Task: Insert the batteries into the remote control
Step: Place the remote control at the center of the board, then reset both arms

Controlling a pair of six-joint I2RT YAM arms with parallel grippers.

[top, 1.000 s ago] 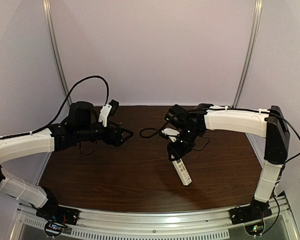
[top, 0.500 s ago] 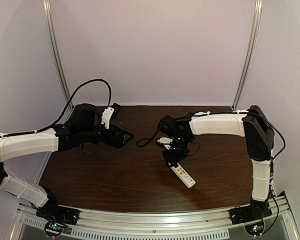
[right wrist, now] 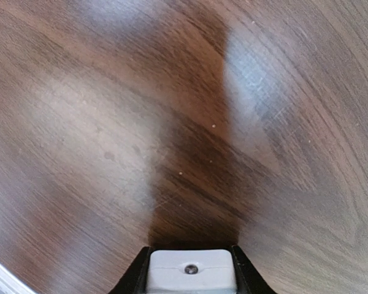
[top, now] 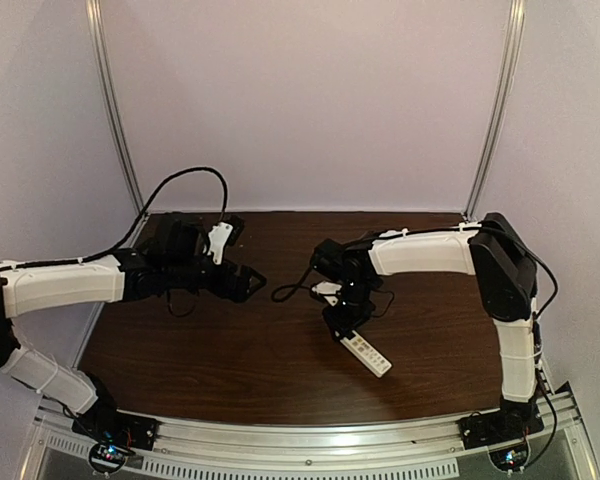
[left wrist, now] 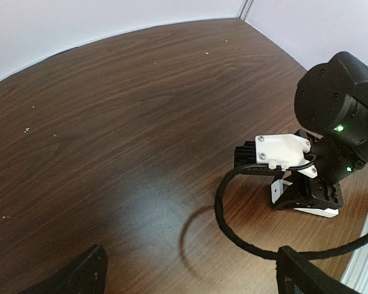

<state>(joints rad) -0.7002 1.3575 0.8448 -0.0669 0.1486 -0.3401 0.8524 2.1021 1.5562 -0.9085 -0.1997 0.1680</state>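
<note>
The white remote control (top: 366, 353) is low over flat, empty wood and would rest on the brown table, so my right gripper should release it.
My right gripper (top: 342, 318) is shut on one end of the white remote control (top: 366, 353), which slants down toward the near right, low over the brown table (top: 230, 350). I cannot tell whether its far end touches the wood. In the right wrist view the remote's white end (right wrist: 191, 275) sits between my two black fingers (right wrist: 137, 274). The left wrist view shows the right gripper (left wrist: 306, 197) from the side, with a strip of the remote (left wrist: 318, 212) under it. My left gripper (top: 245, 283) hangs open and holds nothing, left of the right one. The batteries are out of view.
A black cable (left wrist: 233, 229) from the right arm loops above the table between the two grippers. A metal rail (top: 310, 440) runs along the near edge. Pale walls and two metal uprights (top: 115, 110) close in the back and sides.
The right arm has swung left and toward the near edge, carrying the remote lower over the table. The left gripper has drifted slightly lower and stays open.
</note>
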